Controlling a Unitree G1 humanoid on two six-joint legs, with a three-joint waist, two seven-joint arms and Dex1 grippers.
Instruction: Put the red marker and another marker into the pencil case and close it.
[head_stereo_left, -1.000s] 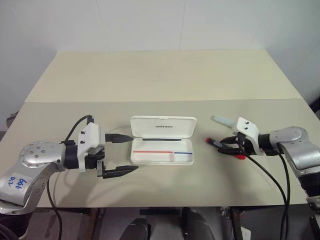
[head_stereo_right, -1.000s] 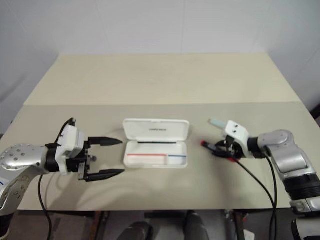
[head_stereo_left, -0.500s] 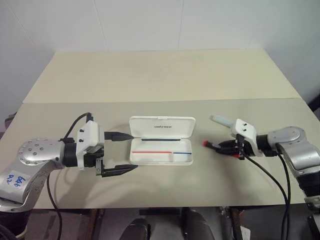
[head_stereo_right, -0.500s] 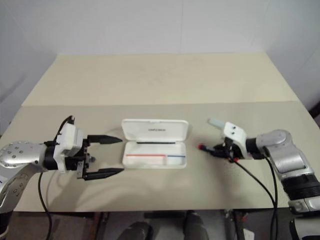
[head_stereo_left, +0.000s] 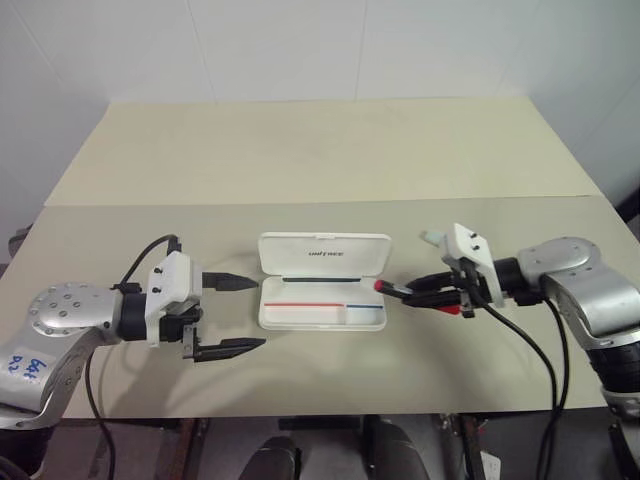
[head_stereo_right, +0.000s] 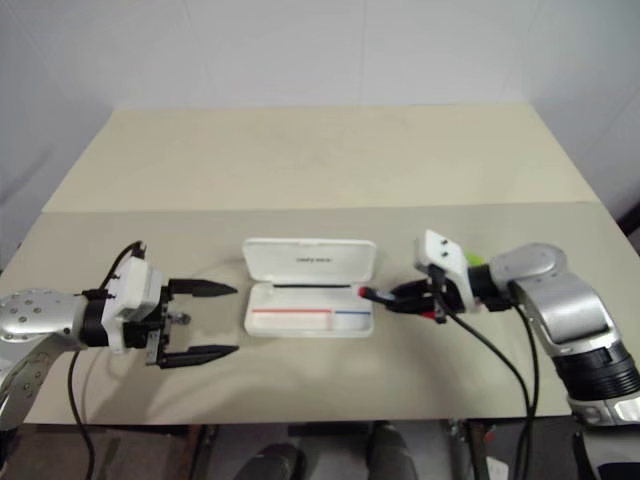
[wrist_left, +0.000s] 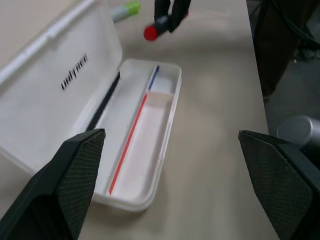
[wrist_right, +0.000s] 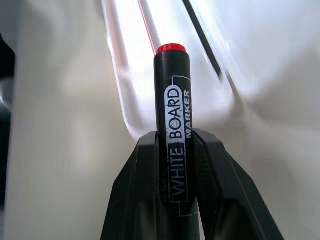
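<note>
The red marker's black body is above the pencil case's white tray and short of it, so the robot needs to move the red marker about 12 cm across, over the tray, and about 2 cm down before the right gripper lets go of it.
The pencil case (head_stereo_left: 325, 252) lies open mid-table, its lid folded back and a red-and-blue line in its tray. My right gripper (head_stereo_left: 417, 293) is shut on the red marker (head_stereo_left: 395, 290), holding it by the black barrel just above the table. The marker's small red end (wrist_left: 151, 32) points at the case's right end, and the right wrist view shows the same barrel (wrist_right: 172, 115) over the tray's edge. The other marker (wrist_left: 125, 10), pale green, lies on the table behind my right gripper, partly hidden. Left of the case, my left gripper (head_stereo_left: 258, 312) stands open and holds nothing.
The pale table (head_stereo_left: 320, 150) is made of two tops with a seam running across behind the case. A white wall stands at the back. Black cables hang from both wrists near the table's front edge.
My right gripper has closed on the red marker, lifted it off the table and carried it left up to the case's right end. The left gripper has stayed open and in place.
</note>
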